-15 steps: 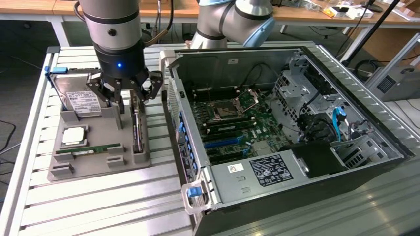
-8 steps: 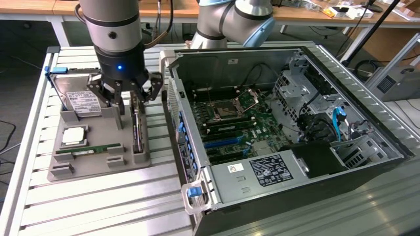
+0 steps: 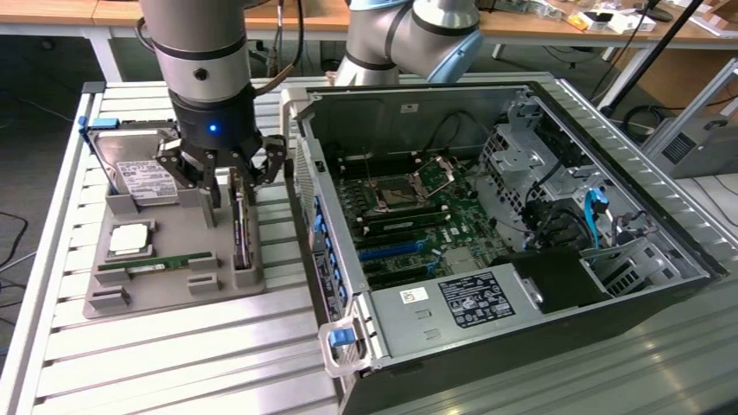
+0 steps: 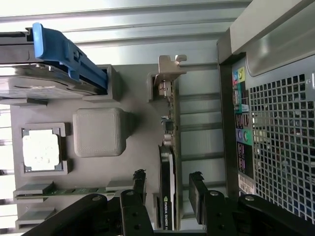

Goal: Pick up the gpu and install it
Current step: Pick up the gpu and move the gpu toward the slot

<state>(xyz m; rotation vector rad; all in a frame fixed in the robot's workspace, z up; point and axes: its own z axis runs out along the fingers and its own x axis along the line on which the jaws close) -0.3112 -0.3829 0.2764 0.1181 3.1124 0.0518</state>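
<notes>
My fingers stop above the GPU's upper edge [image 4: 168, 189] in the wrist view, high over the grey tray. My gripper should go lower before it closes on the GPU.
The gpu [image 3: 240, 226] stands on its long edge in a slot of the grey holder tray [image 3: 173, 290], on the side nearest the computer case. In the wrist view the gpu [image 4: 167, 162] is a thin dark card with a silvery bracket at its far end. My gripper [image 3: 234, 188] hangs right over it, open. The two black fingers straddle the card at its near end, one on each side, and a gap shows between each finger and the card; the gripper [image 4: 168, 176] holds nothing.
The tray [image 4: 138, 98] also carries a hard drive in a blue frame [image 3: 138, 169], a CPU [image 3: 127, 240] and a green RAM stick [image 3: 155, 262]. The open computer case [image 3: 496, 216] lies close beside the tray, its motherboard [image 3: 416, 207] exposed. Slatted metal table [image 3: 173, 363] below.
</notes>
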